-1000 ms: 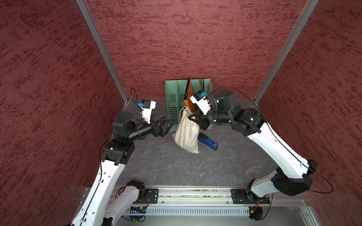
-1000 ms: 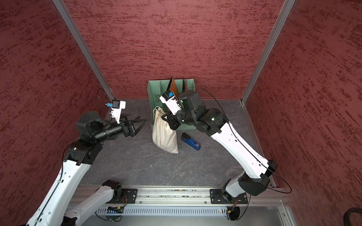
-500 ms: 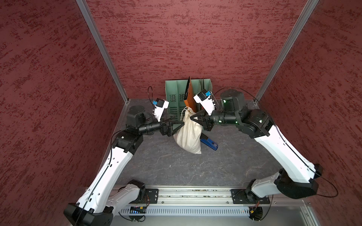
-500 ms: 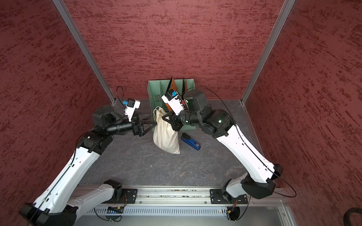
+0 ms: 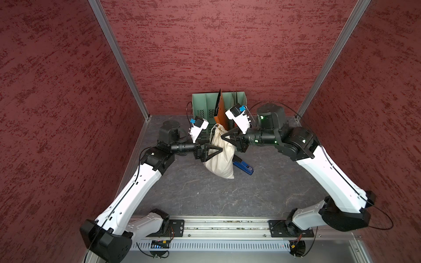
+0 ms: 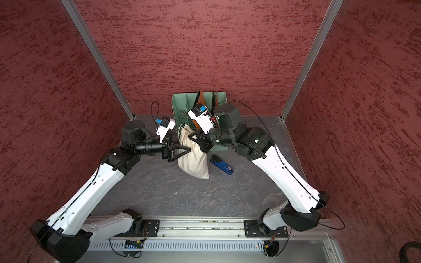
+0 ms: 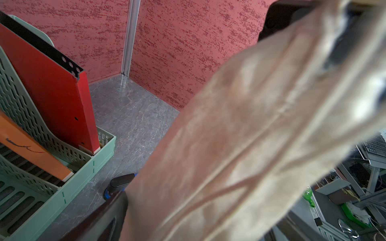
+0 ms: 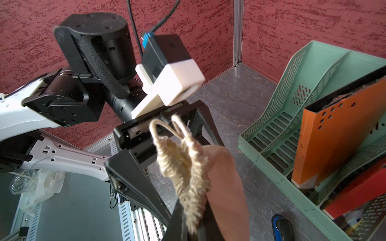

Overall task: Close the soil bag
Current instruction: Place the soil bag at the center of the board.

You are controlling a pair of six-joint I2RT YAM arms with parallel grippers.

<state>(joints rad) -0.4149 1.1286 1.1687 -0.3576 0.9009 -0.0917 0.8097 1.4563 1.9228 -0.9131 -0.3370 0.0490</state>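
Note:
The left gripper will next take hold of the soil bag (image 5: 219, 159) just below the bag's gathered neck, so it can take the closed bag over from the right gripper.
The soil bag (image 5: 219, 159) (image 6: 193, 160) is a cream cloth sack that slants down from its gathered neck, in front of the green rack. My right gripper (image 5: 224, 136) (image 8: 193, 225) is shut on that neck, and the drawstring loops (image 8: 165, 127) stick out above the grip. My left gripper (image 5: 215, 144) (image 6: 182, 144) is open wide at the bag's left side, with one finger in front of the cloth just below the neck. In the left wrist view the blurred bag (image 7: 240, 135) fills most of the picture, lying close against the open jaws.
A green file rack (image 5: 205, 107) with an orange folder (image 5: 219, 109) stands against the back wall right behind the bag. A blue stapler (image 5: 243, 166) (image 6: 222, 167) lies on the grey floor beside the bag's lower end. Red walls enclose three sides.
My left arm has swung in from the left, and its open gripper has reached the bag's neck. The right gripper has kept its hold, and the bag has barely shifted.

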